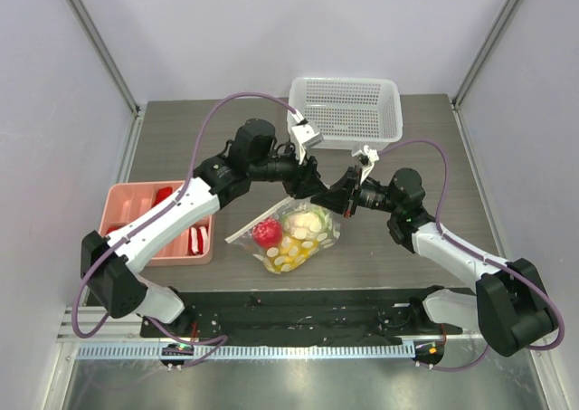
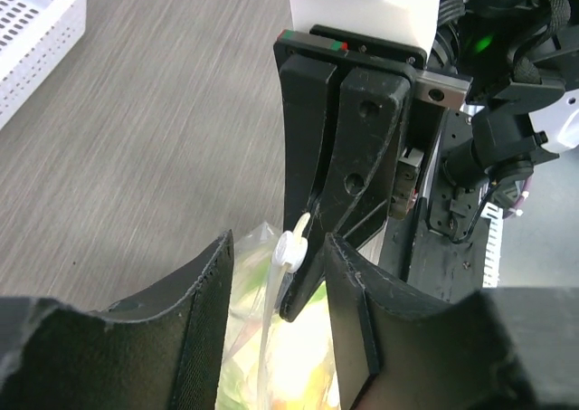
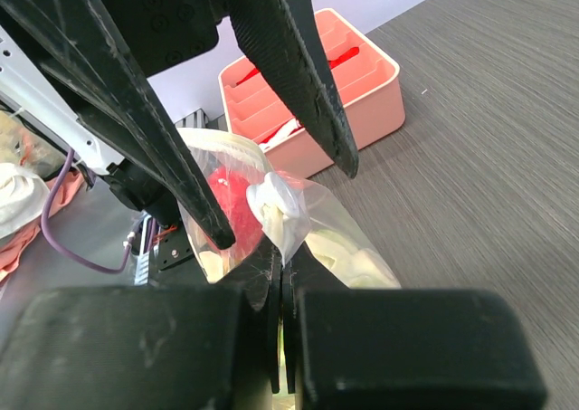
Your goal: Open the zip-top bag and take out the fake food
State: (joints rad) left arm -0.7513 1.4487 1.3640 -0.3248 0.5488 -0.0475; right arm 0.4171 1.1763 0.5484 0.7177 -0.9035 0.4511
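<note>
The left gripper's fingers stand apart around the white slider (image 2: pixel 291 248), so the slider would stay behind and the bag would stay zipped if the gripper moved sideways now.
The zip-top bag (image 1: pixel 291 235) lies at the table's middle and holds the fake food: a red fruit (image 1: pixel 266 232), a white cauliflower (image 1: pixel 306 220) and yellow pieces (image 1: pixel 288 252). My right gripper (image 1: pixel 342 198) is shut on the bag's top edge, which shows in its wrist view (image 3: pixel 280 279). My left gripper (image 1: pixel 314 189) is open, and its fingers straddle the bag's white zip slider (image 2: pixel 291 248) without touching it. The slider also shows in the right wrist view (image 3: pixel 276 202). The red fruit (image 3: pixel 231 206) shows through the plastic.
A pink tray (image 1: pixel 122 202) with red pieces stands at the left, also in the right wrist view (image 3: pixel 362 93). A white perforated basket (image 1: pixel 344 111) stands at the back, with its corner in the left wrist view (image 2: pixel 36 30). The two grippers are very close together above the bag.
</note>
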